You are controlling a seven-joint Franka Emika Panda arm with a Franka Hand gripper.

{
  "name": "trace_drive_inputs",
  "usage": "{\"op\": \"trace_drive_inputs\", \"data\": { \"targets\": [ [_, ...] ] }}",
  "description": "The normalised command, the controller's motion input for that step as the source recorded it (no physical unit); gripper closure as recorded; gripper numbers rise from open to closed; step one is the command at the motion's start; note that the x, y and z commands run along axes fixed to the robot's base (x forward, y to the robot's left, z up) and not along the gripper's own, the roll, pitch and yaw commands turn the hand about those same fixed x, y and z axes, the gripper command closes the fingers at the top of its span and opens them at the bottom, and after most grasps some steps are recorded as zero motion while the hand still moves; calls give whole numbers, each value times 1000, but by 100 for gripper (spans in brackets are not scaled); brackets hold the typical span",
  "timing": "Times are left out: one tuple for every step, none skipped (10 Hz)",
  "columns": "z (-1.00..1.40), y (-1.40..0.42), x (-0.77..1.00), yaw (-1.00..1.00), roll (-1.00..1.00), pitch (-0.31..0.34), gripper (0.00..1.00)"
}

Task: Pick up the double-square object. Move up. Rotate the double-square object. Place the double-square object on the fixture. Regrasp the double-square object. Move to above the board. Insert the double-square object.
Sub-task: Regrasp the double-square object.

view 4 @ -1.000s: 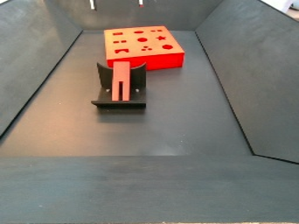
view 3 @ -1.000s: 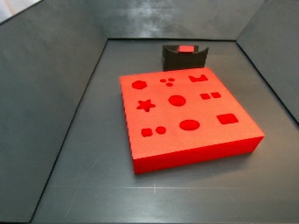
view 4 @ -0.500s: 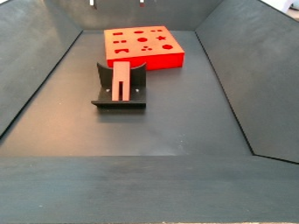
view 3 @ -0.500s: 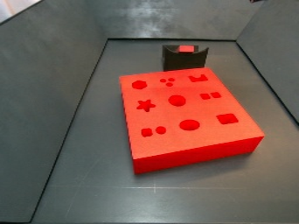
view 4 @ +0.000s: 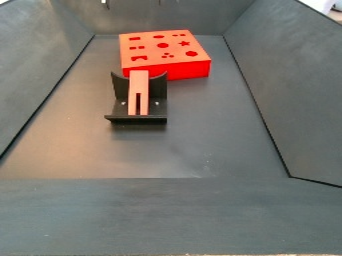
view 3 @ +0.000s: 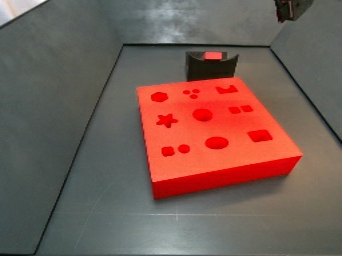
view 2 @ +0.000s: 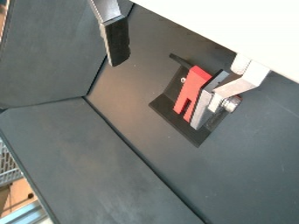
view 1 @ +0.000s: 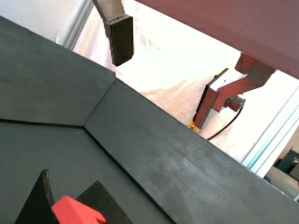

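Observation:
The object's square pegs need to stay free for the board's paired holes, so my gripper should next grab the double-square object by its solid end.
The double-square object (view 4: 140, 90) is a small red block lying on the dark fixture (view 4: 136, 115), in front of the board (view 4: 164, 52). In a side view it shows as a red spot (view 3: 211, 56) on top of the fixture (view 3: 211, 68), behind the board (view 3: 211, 125). My gripper (view 3: 287, 8) hangs high at the frame's edge, far above both. In both wrist views the gripper (view 2: 176, 61) is open with nothing between its fingers (view 1: 119, 42). The red object (view 2: 191, 91) lies well below, on the fixture (view 2: 176, 112).
Dark sloping walls (view 4: 40, 90) enclose the grey floor (view 4: 187, 150) on all sides. The board carries several darker cut-outs, among them a star (view 3: 167, 120) and a square (view 3: 259, 135).
More of my gripper now shows at the top right edge of a side view, less at the top of the other side view. The object, fixture and board have not moved.

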Motion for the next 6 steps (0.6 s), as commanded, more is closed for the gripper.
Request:
{"op": "trace_drive_inputs", "data": {
  "targets": [
    [-1000, 76, 33, 237, 192, 105, 0],
    [-1000, 73, 36, 234, 175, 73, 0],
    [-1000, 65, 50, 219, 157, 28, 0],
    [-1000, 61, 59, 206, 141, 1, 0],
    [-1000, 58, 70, 174, 115, -48, 0],
    [-1000, 53, 82, 139, 97, -94, 0]
  ]
}}
